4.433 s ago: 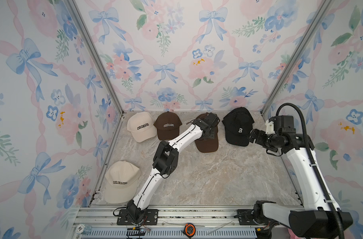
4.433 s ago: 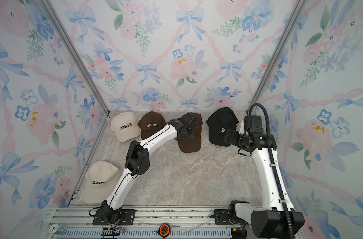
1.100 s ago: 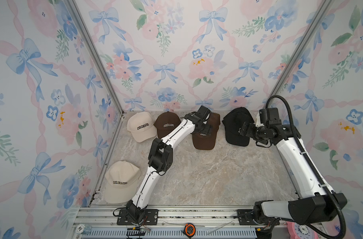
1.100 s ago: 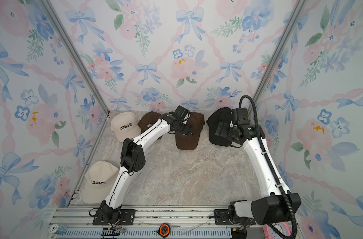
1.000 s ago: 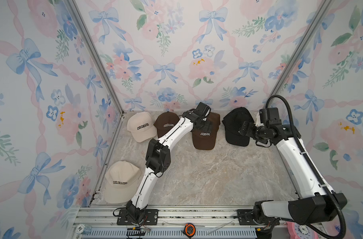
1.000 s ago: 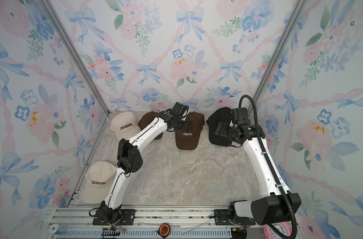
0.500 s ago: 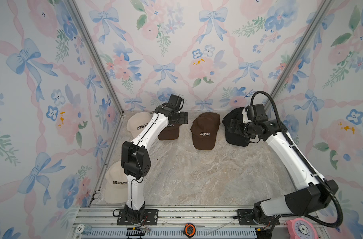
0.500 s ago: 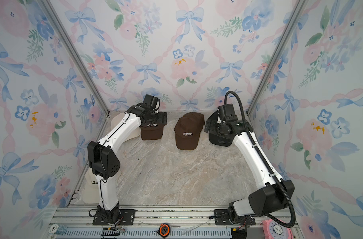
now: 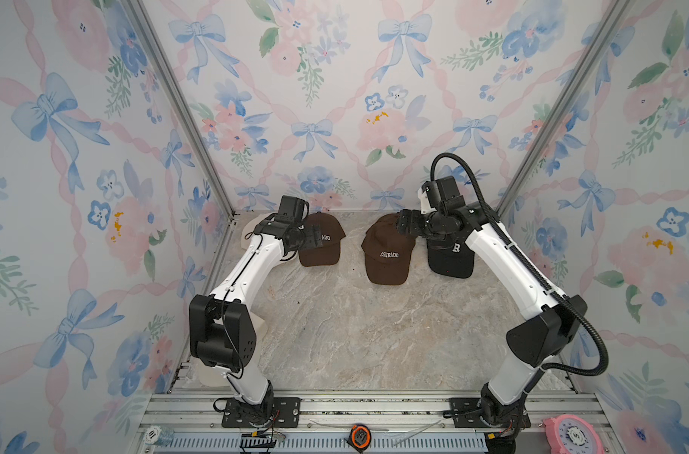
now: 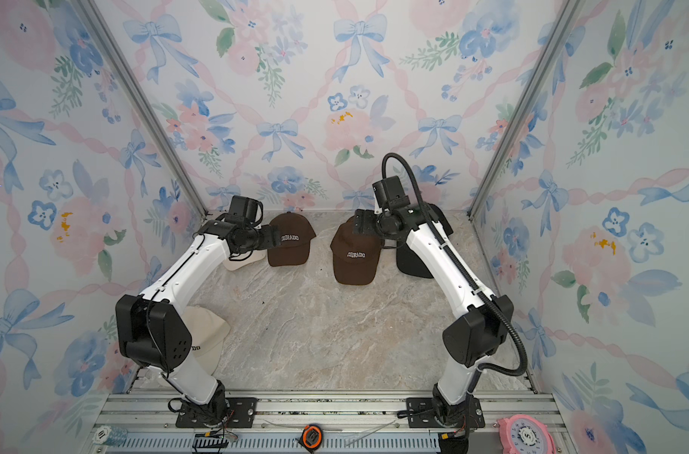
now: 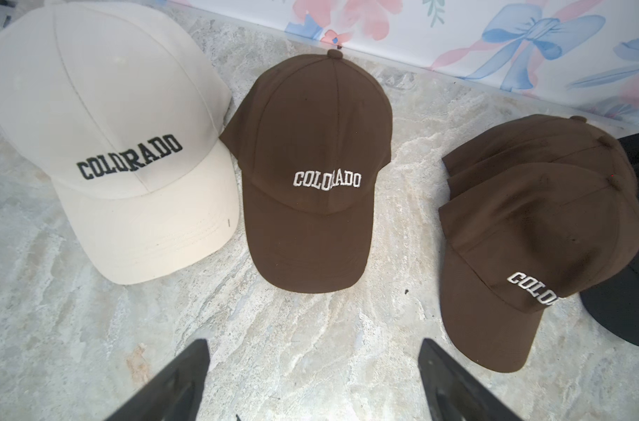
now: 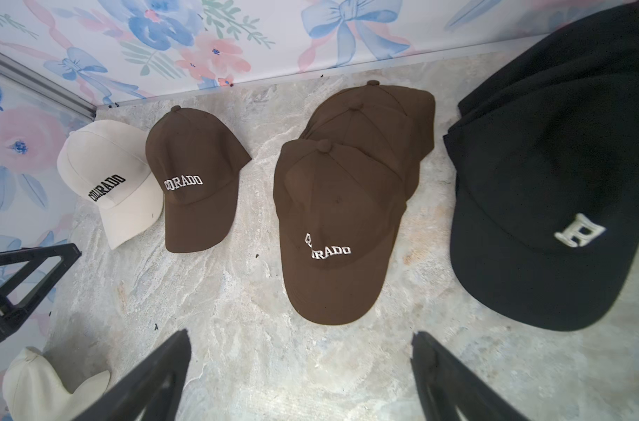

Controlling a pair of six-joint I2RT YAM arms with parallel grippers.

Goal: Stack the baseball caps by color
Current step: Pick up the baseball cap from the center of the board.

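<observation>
The lone brown cap has to be stacked on the brown caps, so my left gripper next needs to pinch its front lettering above the cap's bill. This leaves the cap's top free.
One brown baseball cap (image 11: 310,164) lies alone at the back, next to a cream cap (image 11: 103,109). My left gripper (image 11: 312,344) hovers open and empty just in front of its brim; in a top view it (image 9: 313,238) overlaps the cap (image 9: 321,245). Right of it, brown caps sit stacked (image 12: 340,218) (image 9: 388,255). My right gripper (image 12: 300,335) is open and empty above the stack's back (image 10: 358,224). Black caps (image 12: 547,182) (image 9: 451,255) are piled at the back right. A second cream cap (image 10: 209,338) lies front left, partly hidden by the left arm.
Flowered walls close in the marble table (image 9: 354,326) on three sides. On the front rail sit a pink timer (image 9: 571,434), an orange tape measure (image 9: 360,435) and a small clear plastic bottle (image 9: 156,434). The left gripper's finger (image 12: 19,277) shows in the right wrist view.
My left arm swung from the brown stack leftward to the single brown cap. My right arm moved left from the black caps to the back of the brown stack. My left gripper opened wider; the right one stayed open.
</observation>
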